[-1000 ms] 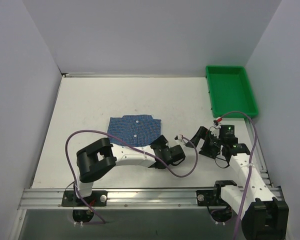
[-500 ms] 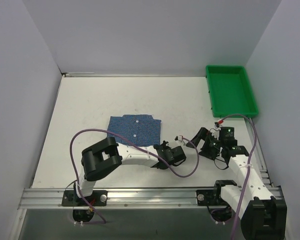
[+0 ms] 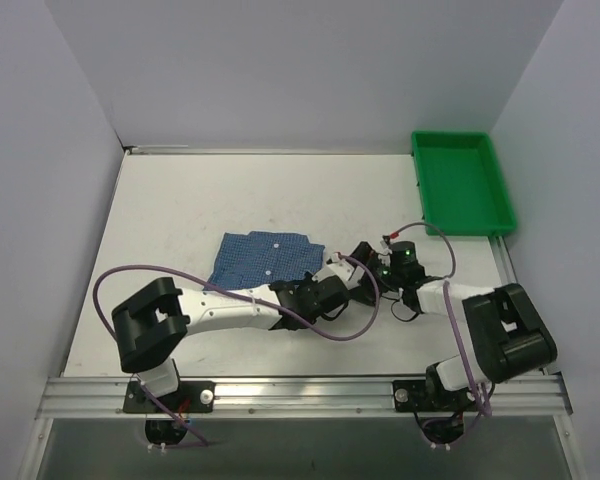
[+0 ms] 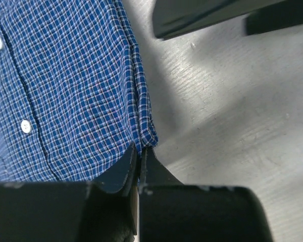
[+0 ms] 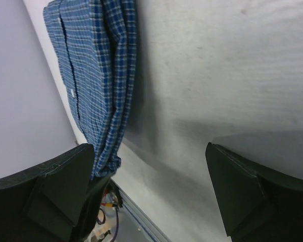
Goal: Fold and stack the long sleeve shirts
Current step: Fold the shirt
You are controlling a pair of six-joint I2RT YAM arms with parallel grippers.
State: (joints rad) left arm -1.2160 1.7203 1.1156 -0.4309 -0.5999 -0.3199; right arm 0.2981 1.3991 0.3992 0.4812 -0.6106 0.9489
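Observation:
The shirt needs to be turned around still folded for stacking, so my right gripper should next grab all layers of the shirt's stacked edge [image 3: 320,262] [image 5: 117,120] beside my left gripper.
One long sleeve shirt [image 3: 263,258], blue fine-checked with white buttons, lies folded flat on the table left of centre. My left gripper [image 3: 315,287] sits at its near right corner. In the left wrist view the jaws [image 4: 140,151] are shut, pinching the layered corner of the shirt [image 4: 65,91]. My right gripper [image 3: 362,270] hovers just right of that edge, open. In the right wrist view its fingers [image 5: 60,186] spread wide over bare table, and the shirt's stacked edge [image 5: 103,75] lies by the left finger.
A green tray [image 3: 463,180] stands at the back right of the table. Purple cables [image 3: 140,275] loop off both arms over the near part of the table. Grey walls close in the left, back and right sides.
My left gripper has shut on the shirt's near right corner, and the shirt has skewed slightly. My right arm has swung left from the table's right side to the shirt's right edge.

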